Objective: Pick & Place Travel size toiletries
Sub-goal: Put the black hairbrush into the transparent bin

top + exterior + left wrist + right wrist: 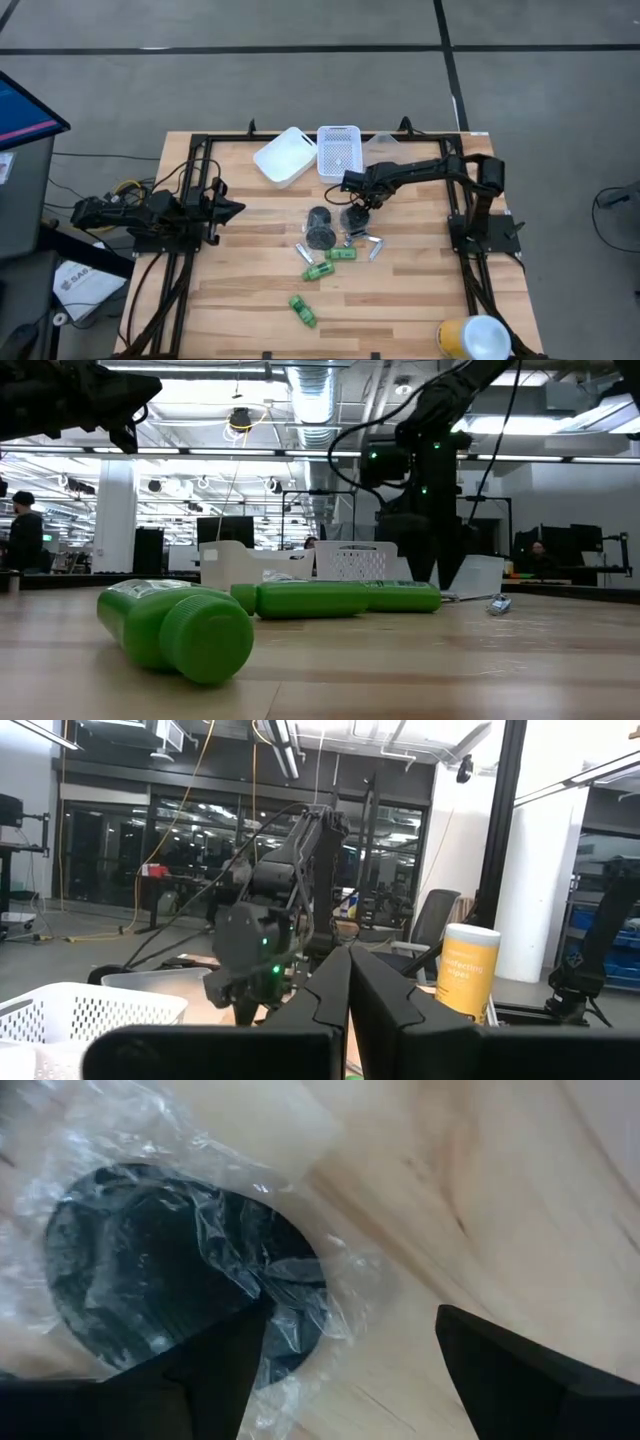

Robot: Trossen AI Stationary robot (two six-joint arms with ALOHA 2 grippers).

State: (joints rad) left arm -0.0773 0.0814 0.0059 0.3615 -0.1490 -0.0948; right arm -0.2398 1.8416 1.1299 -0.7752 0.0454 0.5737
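The wrapped black hairbrush needs to go in the clear tub, so my right gripper will grab it by its film-covered rim [318, 1312] next.
Several toiletries lie mid-table: black round hairbrushes [320, 229] [356, 220], silvery tubes [303, 250] [376, 246] and green bottles [318, 270] [341, 254] [303, 310]. My right gripper [358, 210] points down over the right-hand hairbrush. In the right wrist view that hairbrush [150, 1270] is wrapped in clear film, and the gripper [350, 1350] is open: one finger stands over the hairbrush's edge, the other over bare wood. My left gripper [350, 975] is shut and holds nothing, parked at the table's left [232, 210].
Two white bins [285, 156] [338, 150] and a clear tub [380, 146] stand at the far edge. A yellow-and-white canister [470, 338] sits at the near right corner. Bare wood lies near left and near right of the items.
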